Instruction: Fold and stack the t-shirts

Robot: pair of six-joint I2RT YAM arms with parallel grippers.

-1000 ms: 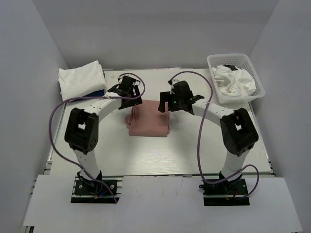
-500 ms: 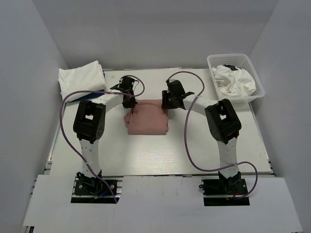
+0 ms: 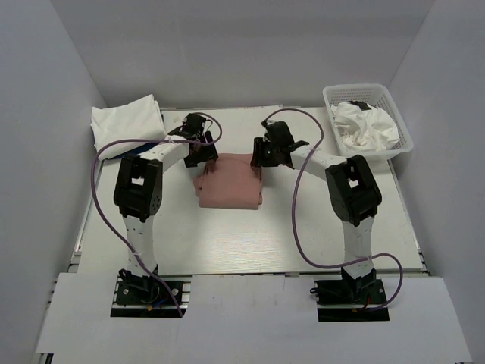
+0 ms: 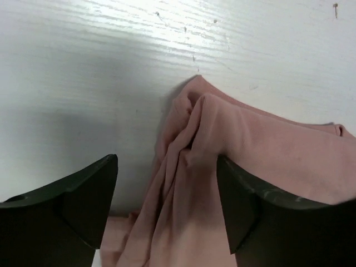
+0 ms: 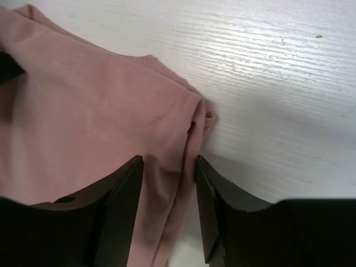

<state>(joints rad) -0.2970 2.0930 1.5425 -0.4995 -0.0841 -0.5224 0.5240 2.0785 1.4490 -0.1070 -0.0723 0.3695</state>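
Note:
The folded dusty-pink t-shirt needs to go on the stack [image 3: 126,123], so my left gripper needs to grab the t-shirt's bunched side edge nearest the stack, with the layers pinched together.
A dusty-pink t-shirt [image 3: 231,184] lies folded into a rectangle at the table's middle. My left gripper [image 3: 199,149] is at its far left corner; in the left wrist view the left gripper [image 4: 164,183] is wide open, with the bunched pink corner [image 4: 192,139] between the jaws. My right gripper [image 3: 264,154] is at the far right corner; in the right wrist view the right gripper [image 5: 168,183] is open more narrowly around the folded pink edge [image 5: 192,136]. A folded white shirt stack [image 3: 126,123] lies at the back left with a blue one [image 3: 154,143] under it.
A white mesh basket [image 3: 334,144] at the back right holds a crumpled white shirt [image 3: 365,125]. Grey walls close in the table on three sides. Purple cables loop from both arms over the table.
Both arms have reached further out and come down onto the pink shirt's far corners. The shirt has hardly shifted.

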